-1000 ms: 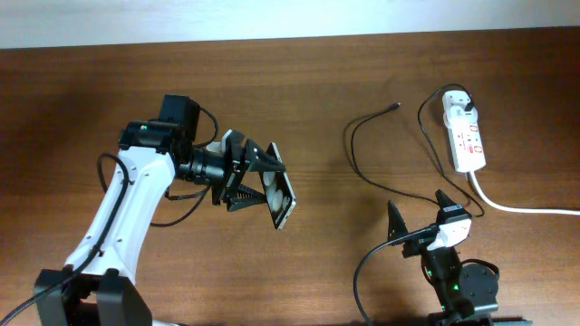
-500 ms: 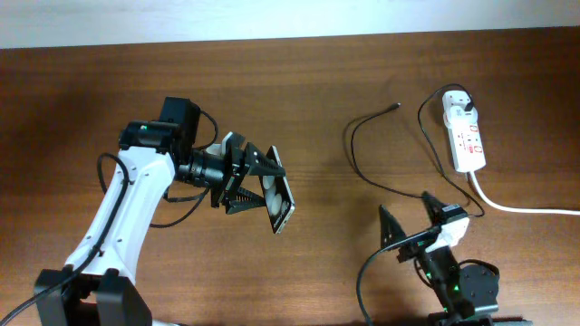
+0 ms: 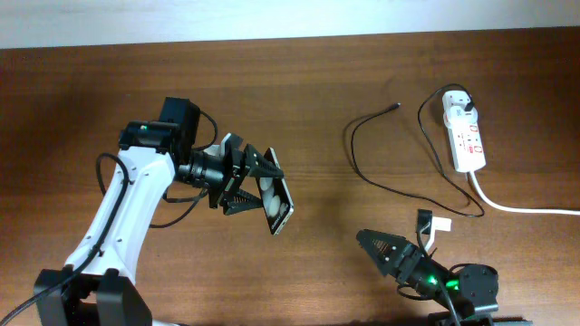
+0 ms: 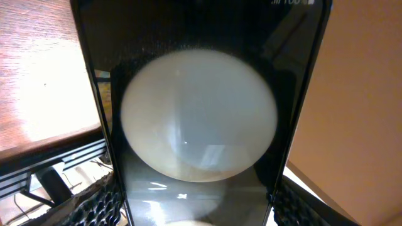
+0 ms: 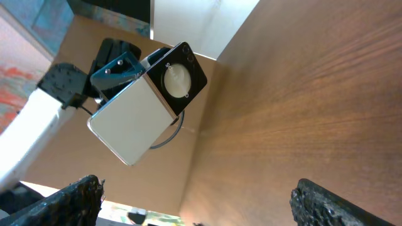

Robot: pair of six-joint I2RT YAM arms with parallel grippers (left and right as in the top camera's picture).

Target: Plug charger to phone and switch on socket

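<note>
I will next pinch the phone across its flat sides at its near end [image 3: 279, 220] [image 5: 117, 137] with my right gripper, so my left gripper can retake its free far end.
My left gripper [image 3: 261, 186] is shut on the phone [image 3: 283, 208] and holds it tilted above the table at centre left. In the left wrist view the phone's glossy black screen [image 4: 188, 25] fills the frame between my fingers [image 4: 198, 210], with a large white disc on it. My right gripper [image 3: 381, 252] is open and empty at the front right, pointing left; its wrist view shows the held phone [image 5: 135, 119] ahead of the open fingers [image 5: 207, 201]. The charger's black cable [image 3: 355, 167] lies loose, with its plug tip [image 3: 397, 106] on the table. Its adapter [image 3: 459, 106] sits in the white socket strip [image 3: 468, 143].
The socket's thick white cord [image 3: 526, 208] runs off the right edge. The cable loops across the table between my right gripper and the socket. The table's far edge meets a pale wall [image 3: 290, 18].
My right gripper has swung from pointing up towards the far side to pointing left and has dropped lower in the overhead view. The left arm and the phone have barely moved.
</note>
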